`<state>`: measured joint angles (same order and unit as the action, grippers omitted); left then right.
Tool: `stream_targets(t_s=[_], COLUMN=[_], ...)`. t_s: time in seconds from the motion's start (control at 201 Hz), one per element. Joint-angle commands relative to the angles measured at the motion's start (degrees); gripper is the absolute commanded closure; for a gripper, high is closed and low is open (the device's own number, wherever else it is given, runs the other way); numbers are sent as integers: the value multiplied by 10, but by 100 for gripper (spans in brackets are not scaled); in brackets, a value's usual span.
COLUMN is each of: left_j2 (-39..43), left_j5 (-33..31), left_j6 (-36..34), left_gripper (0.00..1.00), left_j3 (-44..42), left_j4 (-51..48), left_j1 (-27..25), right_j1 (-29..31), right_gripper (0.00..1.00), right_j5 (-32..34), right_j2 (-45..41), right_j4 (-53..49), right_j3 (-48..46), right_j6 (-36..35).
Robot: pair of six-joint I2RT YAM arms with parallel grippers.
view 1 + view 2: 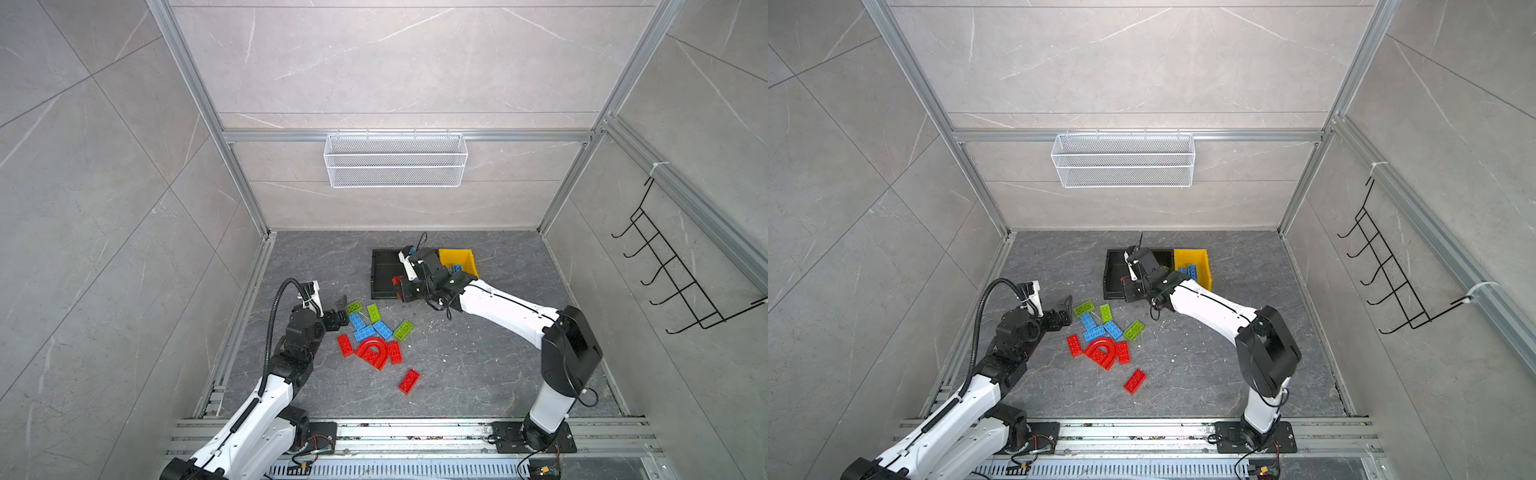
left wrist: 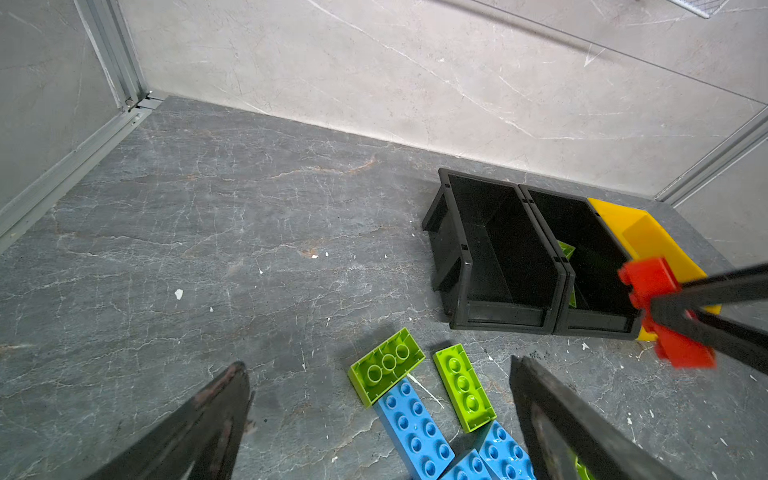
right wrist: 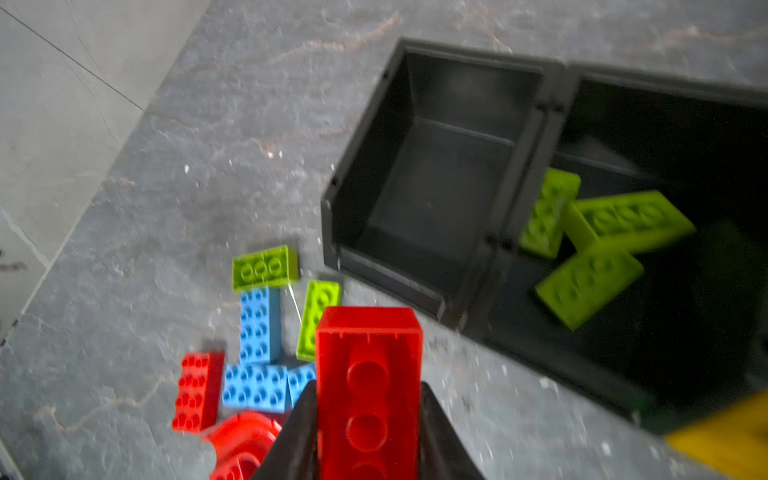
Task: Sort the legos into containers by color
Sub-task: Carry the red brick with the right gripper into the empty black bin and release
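I should move the red lego (image 1: 397, 281) over the bin before my right gripper lets it go, because it still hangs short of the unfilled black bin's front rim.
My right gripper (image 3: 368, 419) is shut on a red lego (image 3: 368, 374) and hangs at the front of the row of containers (image 1: 384, 270). The left black bin (image 3: 374, 145) looks empty. Three green legos (image 3: 623, 216) lie in the middle black bin (image 2: 598, 324). The yellow bin (image 1: 467, 257) holds two blue legos (image 1: 457, 268). My left gripper (image 2: 378, 365) is open, low beside the floor pile, and holds nothing. That pile has green (image 1: 373, 312), blue (image 1: 364, 333) and red legos (image 1: 345, 345) and a red arch (image 1: 372, 352). One red lego (image 1: 409, 381) lies apart, nearer the front.
A white wire basket (image 1: 395, 160) hangs on the back wall above the bins. A black hook rack (image 1: 673, 270) is fixed to the right wall. Aluminium frame rails (image 1: 249, 299) border the dark stone floor.
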<state>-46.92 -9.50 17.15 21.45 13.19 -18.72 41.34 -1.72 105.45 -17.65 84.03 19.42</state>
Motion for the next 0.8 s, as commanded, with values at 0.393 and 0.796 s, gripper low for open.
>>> stream_targets(t_s=[0.393,0.796], left_j2=[16,19], left_j5=[1,-2], left_j6=[6,4], left_gripper=[0,0], left_j3=[7,7], left_j4=[16,13], left_j1=[2,2], right_j1=[-36,-46], right_gripper=[73,48], right_j5=[-18,-7], right_j2=[176,204], right_j4=[6,-83], right_j3=[170,266], right_j6=[-5,-32])
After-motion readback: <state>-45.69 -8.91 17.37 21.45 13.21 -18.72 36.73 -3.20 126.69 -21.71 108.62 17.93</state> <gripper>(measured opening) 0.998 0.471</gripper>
